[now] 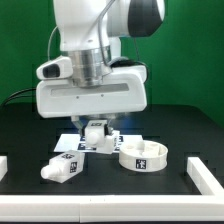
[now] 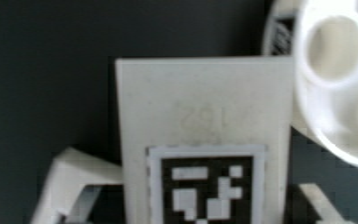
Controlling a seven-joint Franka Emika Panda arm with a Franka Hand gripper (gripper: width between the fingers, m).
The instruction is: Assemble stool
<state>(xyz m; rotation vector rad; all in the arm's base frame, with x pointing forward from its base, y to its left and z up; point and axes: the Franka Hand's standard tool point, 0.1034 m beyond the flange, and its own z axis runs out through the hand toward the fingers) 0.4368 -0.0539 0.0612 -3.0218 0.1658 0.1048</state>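
My gripper should keep its hold on the white leg and lower it about 5 cm first, before letting go. The lower end of the white leg is still above the marker board (image 1: 72,143) in the exterior view.
My gripper (image 1: 95,128) hangs over the middle of the table, shut on a short chunky white leg (image 1: 95,135) with a black-and-white tag. In the wrist view the leg (image 2: 197,110) fills the space between my fingers (image 2: 73,180) and the gripper (image 2: 194,185) closes on its two sides. The round white seat (image 1: 142,156) lies on the table toward the exterior view's right, and its rim (image 2: 336,80) shows beside the held leg. A second tagged leg (image 1: 62,167) lies on its side toward the exterior view's left.
The marker board (image 1: 72,143) lies flat on the black table behind the held leg. White border rails (image 1: 206,172) run along the table edges at the exterior view's right and left (image 1: 3,165).
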